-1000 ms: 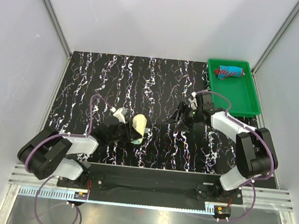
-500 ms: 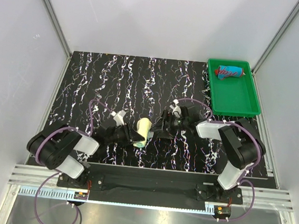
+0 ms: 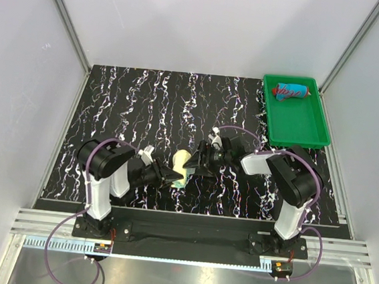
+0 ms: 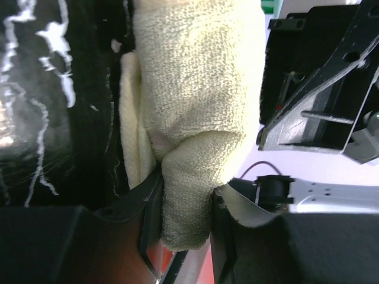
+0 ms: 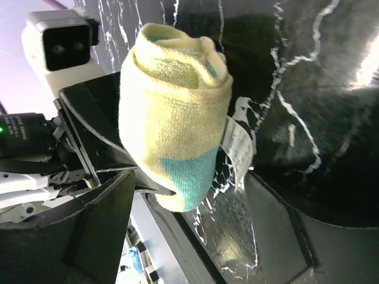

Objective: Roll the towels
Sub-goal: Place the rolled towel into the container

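The yellow roll should be grabbed next by my right gripper across its teal end. Then my right gripper should put the roll down in the green tray, still rolled.
A pale yellow towel with a teal patch, rolled into a short roll, is held up near the front middle of the mat. My left gripper is shut on one end of it, the cloth pinched between both fingers. My right gripper faces it from the right and stands open, its fingers on either side of the roll's teal end without touching. The blue towel with red blotches lies rolled in the green tray.
The green tray stands at the back right corner of the black marbled mat. Both arms meet close together at the front middle. A white label hangs off the yellow roll.
My right gripper has moved left up to the yellow roll. My left arm has swung its elbow right and towards the back, still gripping the roll.
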`<state>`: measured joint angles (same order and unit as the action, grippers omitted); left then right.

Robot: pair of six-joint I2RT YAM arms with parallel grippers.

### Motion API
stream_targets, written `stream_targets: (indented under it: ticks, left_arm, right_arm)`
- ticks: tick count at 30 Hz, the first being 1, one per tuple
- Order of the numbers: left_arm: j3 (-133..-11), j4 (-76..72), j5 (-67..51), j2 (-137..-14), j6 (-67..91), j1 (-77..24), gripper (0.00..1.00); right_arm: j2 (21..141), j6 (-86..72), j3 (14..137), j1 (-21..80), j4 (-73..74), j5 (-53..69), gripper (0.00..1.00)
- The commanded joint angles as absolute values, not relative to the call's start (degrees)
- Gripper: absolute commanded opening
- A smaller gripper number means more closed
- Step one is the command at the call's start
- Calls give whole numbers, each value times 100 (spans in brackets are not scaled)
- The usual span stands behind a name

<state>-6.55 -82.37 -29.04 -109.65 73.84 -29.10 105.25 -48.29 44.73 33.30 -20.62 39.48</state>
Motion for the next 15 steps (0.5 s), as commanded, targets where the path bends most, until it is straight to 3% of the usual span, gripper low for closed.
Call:
stream_targets:
  ticks: [1,12,15]
  left_arm:
    - [-264,-9314,-2848,-11732,7567,-2909,0]
    - [-202,-9430,-2821,-11760,7471,-2892,0]
    - [-202,-9466,-2865,-11786,7462,-2892,0]
  right_arm:
    - [10678,-4869,4719,3515,-2338,3753,81]
    - [11267,-4957,4869,4007,-2663,3542,71]
    - [11434,-5036,4887,4078,-2864,3507,63]
